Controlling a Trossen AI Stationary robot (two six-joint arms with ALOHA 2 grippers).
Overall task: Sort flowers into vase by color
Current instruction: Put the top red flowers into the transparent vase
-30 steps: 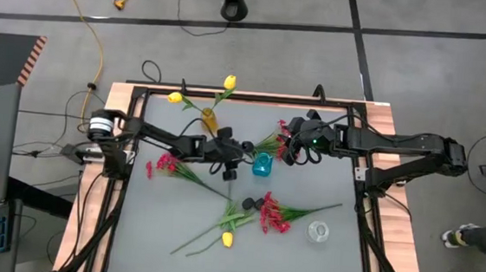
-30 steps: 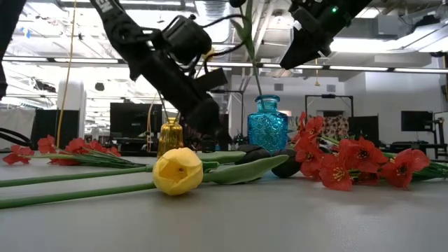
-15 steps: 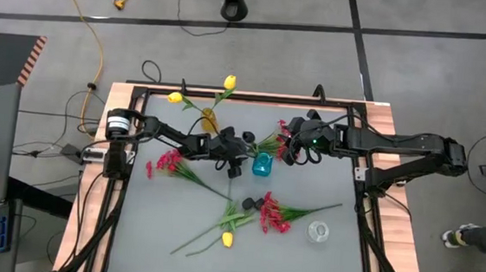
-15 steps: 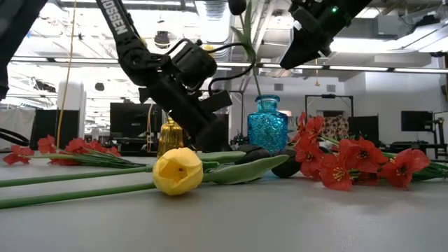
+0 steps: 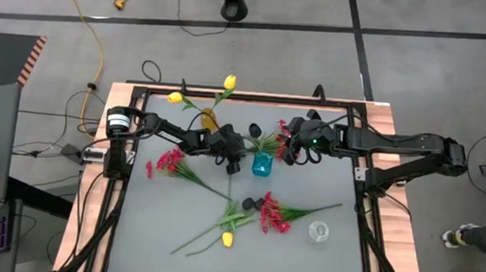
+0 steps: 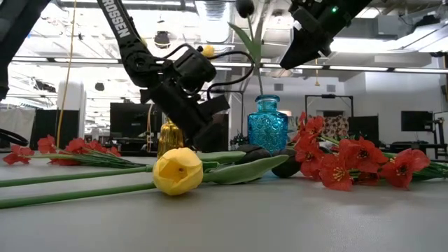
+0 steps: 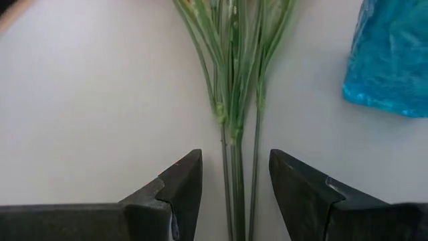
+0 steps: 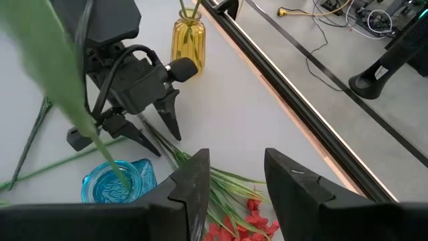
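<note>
I should close my left gripper now, because it would hold the red spray. Both fingers are down at the table beside the thin stems under the leafy fork.
My left gripper (image 5: 233,161) (image 7: 234,181) is low over the table beside the blue vase (image 5: 262,164), open. Its fingers stand on either side of the bundled green stems (image 7: 234,107) of a red spray (image 5: 279,137) that lies flat on the table. I see a gap on both sides. My right gripper (image 5: 290,152) (image 8: 234,174) hangs open above the red blossoms (image 8: 249,215), holding nothing. A black tulip (image 6: 245,7) stands with its stem in the blue vase (image 6: 267,124). Two yellow tulips (image 5: 229,83) stand in the yellow vase (image 5: 208,121).
Another red spray (image 5: 167,163) lies near the table's left side. Nearer the front lie a yellow tulip (image 5: 227,237), two black tulips (image 5: 251,204) and a third red spray (image 5: 276,217). A clear glass vase (image 5: 318,231) stands at the front right.
My left gripper has moved toward the table's right and far edges, up to the stem ends of the red spray by the blue vase. The black tulip's head has swung a little toward the far edge while its stem stays in the blue vase.
</note>
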